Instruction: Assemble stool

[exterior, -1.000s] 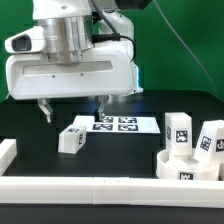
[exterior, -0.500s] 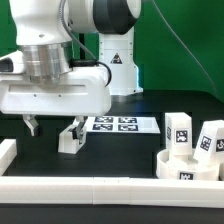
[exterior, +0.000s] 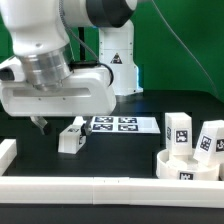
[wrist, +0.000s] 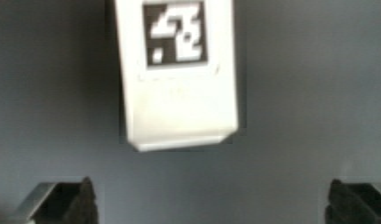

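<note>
My gripper's fingers stop short of the tagged leg, so closing now would miss. My gripper should lower about 2 cm and move about 2 cm across toward the leg first, then close on it.
A white blocky stool leg (exterior: pixel 71 137) with a square tag lies alone on the black table, at the exterior view's left of centre. In the wrist view the same leg (wrist: pixel 178 75) lies lengthwise ahead of the fingers, not between them. My gripper (exterior: pixel 60 124) hovers low just above and behind this leg, open and empty; its dark fingertips (wrist: pixel 62 200) stand wide apart around bare table (wrist: pixel 213 200). The round white seat (exterior: pixel 188 166) sits at the front of the exterior view's right, with two more tagged legs (exterior: pixel 178 132) (exterior: pixel 211 139) standing on it.
The marker board (exterior: pixel 122 124) lies flat behind the lone leg. A white rail (exterior: pixel 90 189) runs along the front edge, and a short white block (exterior: pixel 7 151) stands at the far left. The arm's base (exterior: pixel 118 60) rises at the back.
The gripper has moved slightly to the exterior view's left, turned a little and come down close to the lone leg. It stays open. The leg has not moved.
</note>
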Controlling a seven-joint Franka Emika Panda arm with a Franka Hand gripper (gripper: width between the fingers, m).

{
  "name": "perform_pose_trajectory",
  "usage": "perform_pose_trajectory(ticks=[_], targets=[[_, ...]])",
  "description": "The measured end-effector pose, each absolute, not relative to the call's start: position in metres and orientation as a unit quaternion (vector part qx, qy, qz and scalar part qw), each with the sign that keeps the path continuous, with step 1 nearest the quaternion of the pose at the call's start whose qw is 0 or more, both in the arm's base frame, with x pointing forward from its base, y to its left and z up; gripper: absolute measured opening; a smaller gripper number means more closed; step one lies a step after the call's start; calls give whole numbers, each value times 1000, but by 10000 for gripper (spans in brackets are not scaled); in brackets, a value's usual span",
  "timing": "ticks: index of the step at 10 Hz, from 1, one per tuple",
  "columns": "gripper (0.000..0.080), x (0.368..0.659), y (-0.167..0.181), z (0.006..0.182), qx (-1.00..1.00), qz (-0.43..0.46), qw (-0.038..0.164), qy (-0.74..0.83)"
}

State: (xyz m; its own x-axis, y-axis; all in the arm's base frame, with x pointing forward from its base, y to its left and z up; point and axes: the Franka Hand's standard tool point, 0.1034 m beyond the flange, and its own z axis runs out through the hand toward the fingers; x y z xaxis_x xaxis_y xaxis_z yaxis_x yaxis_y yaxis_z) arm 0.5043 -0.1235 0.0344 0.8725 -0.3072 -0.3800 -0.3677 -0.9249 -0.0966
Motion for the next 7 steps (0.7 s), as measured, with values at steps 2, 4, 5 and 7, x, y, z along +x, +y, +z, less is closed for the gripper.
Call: perform_pose_trajectory(ticks=[2,4,5,7], targets=[[649,498,-124,35,-944,255,98,184],[649,493,-117,31,-920,332,115,173],[649,491,-116,27,-911,357,121,168],[649,486,-117,24,-877,432,139,159]])
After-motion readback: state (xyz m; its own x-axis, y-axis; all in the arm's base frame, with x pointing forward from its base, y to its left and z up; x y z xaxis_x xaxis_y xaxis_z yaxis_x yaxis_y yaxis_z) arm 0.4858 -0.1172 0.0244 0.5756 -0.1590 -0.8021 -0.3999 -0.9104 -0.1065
